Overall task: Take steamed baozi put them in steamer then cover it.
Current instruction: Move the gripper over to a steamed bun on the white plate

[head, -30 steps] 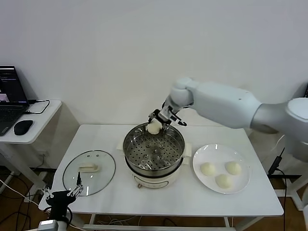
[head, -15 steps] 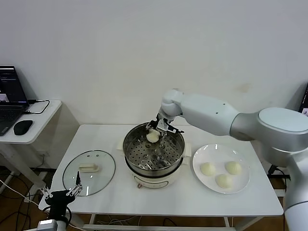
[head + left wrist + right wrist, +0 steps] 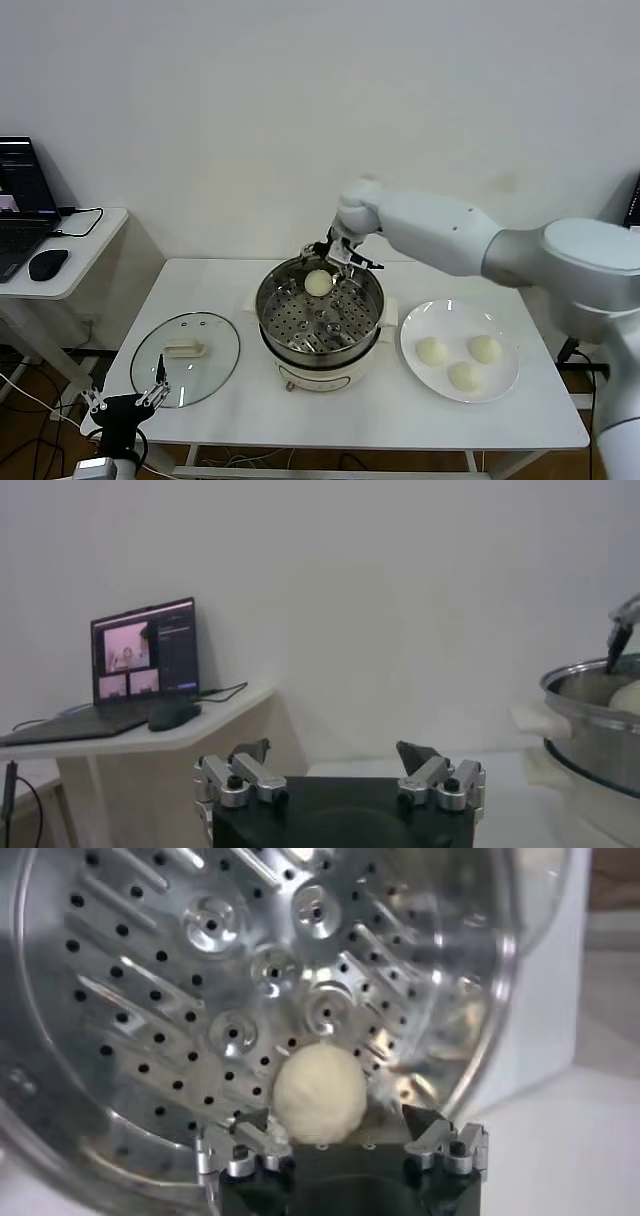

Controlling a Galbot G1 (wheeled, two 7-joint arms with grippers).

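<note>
My right gripper needs to fill the steamer, so next it should grab the plate's baozi nearest the steamer by its rounded sides.
One baozi [image 3: 318, 283] lies on the perforated floor at the back of the steel steamer [image 3: 270, 300]. My right gripper [image 3: 340, 256] hangs just above and behind it, open; in the right wrist view the bun [image 3: 318, 1096] sits between the spread fingers of that gripper [image 3: 340, 1133], with a gap on one side. Three more baozi [image 3: 463, 375] lie on the white plate [image 3: 500, 385] to the right. The glass cover [image 3: 210, 375] with its cream handle lies flat on the table to the left. My left gripper [image 3: 125, 404] is parked, open, above the table's front-left corner.
A side desk [image 3: 70, 265] with a laptop [image 3: 145, 650] and a mouse stands to the left. The steamer's rim [image 3: 590, 730] shows in the left wrist view. The white wall runs behind the table. The table's front edge is near my left gripper [image 3: 335, 765].
My right gripper carried the baozi down over the steamer's back rim, set it on the perforated floor and opened. It has drawn slightly up and back. The left arm has moved slightly to the left.
</note>
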